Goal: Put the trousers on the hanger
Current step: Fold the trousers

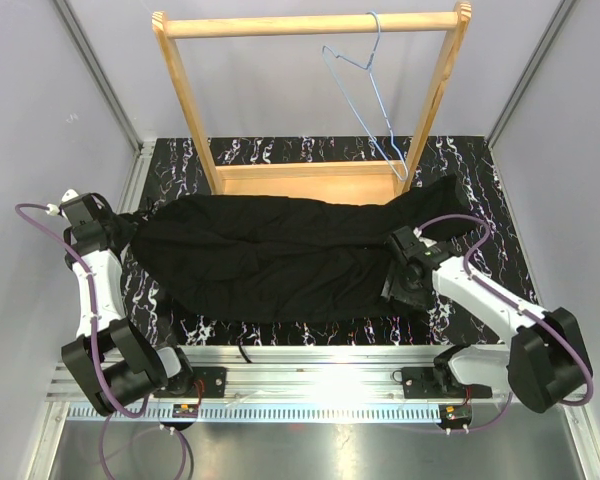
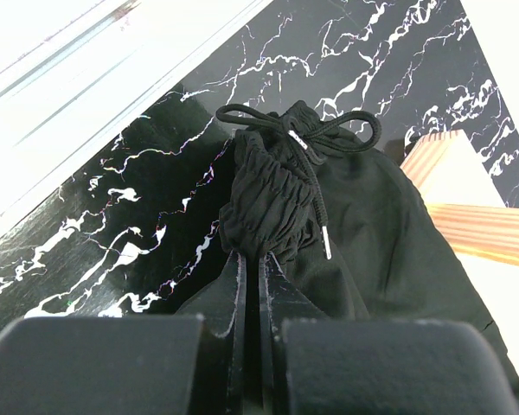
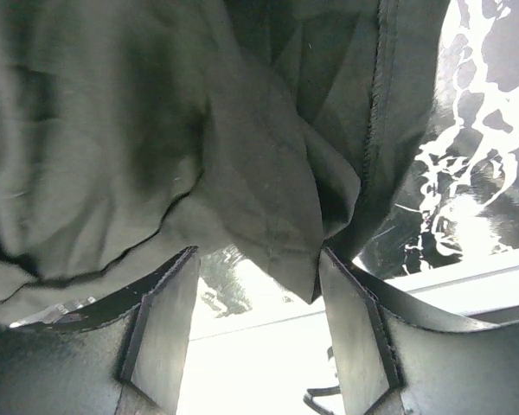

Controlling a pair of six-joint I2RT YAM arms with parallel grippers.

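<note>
My right gripper grabs the trousers' near leg end [image 1: 394, 300] [image 3: 285, 258] by its loose fold next, opposite the held waistband, to fold the trousers narrow for the hanger.
The black trousers [image 1: 270, 265] lie spread across the marbled table in front of the rack, waistband to the left. My left gripper [image 1: 120, 228] is shut on the gathered waistband [image 2: 268, 190], its drawstring [image 2: 311, 138] lying on top just beyond the closed fingertips of the gripper [image 2: 253, 259]. At the leg ends on the right, my right gripper [image 1: 400, 290] stands open. Its fingers are apart in the right wrist view, and a fold of the trousers [image 3: 156, 130] droops loose at the tips of the gripper [image 3: 258, 259], unclamped. The light-blue hanger [image 1: 370, 95] hangs from the rack's top bar, right of centre.
The wooden rack [image 1: 310, 25] stands at the back of the table, its base board [image 1: 300, 180] just behind the trousers and one foot [image 2: 467, 207] beside the waistband. A metal rail [image 1: 310, 370] runs along the near edge. Grey walls close in both sides.
</note>
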